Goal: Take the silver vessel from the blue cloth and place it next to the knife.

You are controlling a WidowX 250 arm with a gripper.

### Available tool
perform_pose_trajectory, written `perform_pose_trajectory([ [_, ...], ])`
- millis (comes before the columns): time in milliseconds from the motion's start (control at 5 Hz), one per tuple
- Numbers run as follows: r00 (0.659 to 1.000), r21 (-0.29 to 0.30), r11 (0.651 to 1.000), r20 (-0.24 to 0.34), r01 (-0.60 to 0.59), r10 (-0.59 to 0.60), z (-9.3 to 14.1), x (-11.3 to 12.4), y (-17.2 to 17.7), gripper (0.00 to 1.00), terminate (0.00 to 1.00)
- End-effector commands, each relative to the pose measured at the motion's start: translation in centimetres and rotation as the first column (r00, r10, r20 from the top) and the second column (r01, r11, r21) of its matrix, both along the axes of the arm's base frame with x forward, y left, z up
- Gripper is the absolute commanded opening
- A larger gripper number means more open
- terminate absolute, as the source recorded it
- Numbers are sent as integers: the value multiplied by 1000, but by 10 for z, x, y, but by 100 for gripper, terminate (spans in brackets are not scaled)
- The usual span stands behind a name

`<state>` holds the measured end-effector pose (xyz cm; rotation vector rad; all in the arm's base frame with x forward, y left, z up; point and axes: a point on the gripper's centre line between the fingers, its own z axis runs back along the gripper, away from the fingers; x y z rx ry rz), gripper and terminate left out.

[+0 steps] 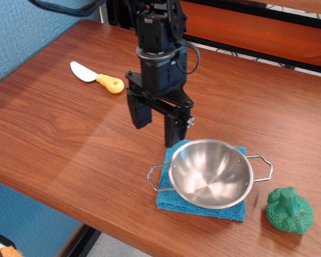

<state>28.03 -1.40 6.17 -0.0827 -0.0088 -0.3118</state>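
The gripper grabs the silver vessel by its rim point(176, 155) next, to set the vessel beside the knife point(98, 77).
The silver vessel point(211, 172) sits on the blue cloth point(174, 202) near the table's front edge, its two wire handles sticking out left and right. The knife point(98, 77), white blade and yellow-orange handle, lies at the back left of the table. My black gripper point(155, 128) is open and empty. It hangs above the table just left of and behind the vessel's rim, its right finger close to the cloth's far left corner.
A green knobbly toy vegetable point(289, 210) sits to the right of the cloth near the front edge. A blue wall point(21, 32) borders the table on the left and an orange panel point(246, 27) runs along the back. The wooden table point(69, 139) drops off at the front.
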Motion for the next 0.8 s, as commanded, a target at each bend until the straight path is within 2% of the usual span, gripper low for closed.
perform_pose_trajectory([
  [0, 996, -91, 992, 3, 90, -90, -2, 1, -13, 100, 0],
  [200, 994, -100, 990, -24, 103, -106, -14, 5, -22, 100, 0],
  [400, 991, -116, 985, -23, 129, -133, -15, 5, -32, 100, 0],
  [600, 989, -98, 985, -24, 141, -144, -15, 4, -38, 100, 0],
])
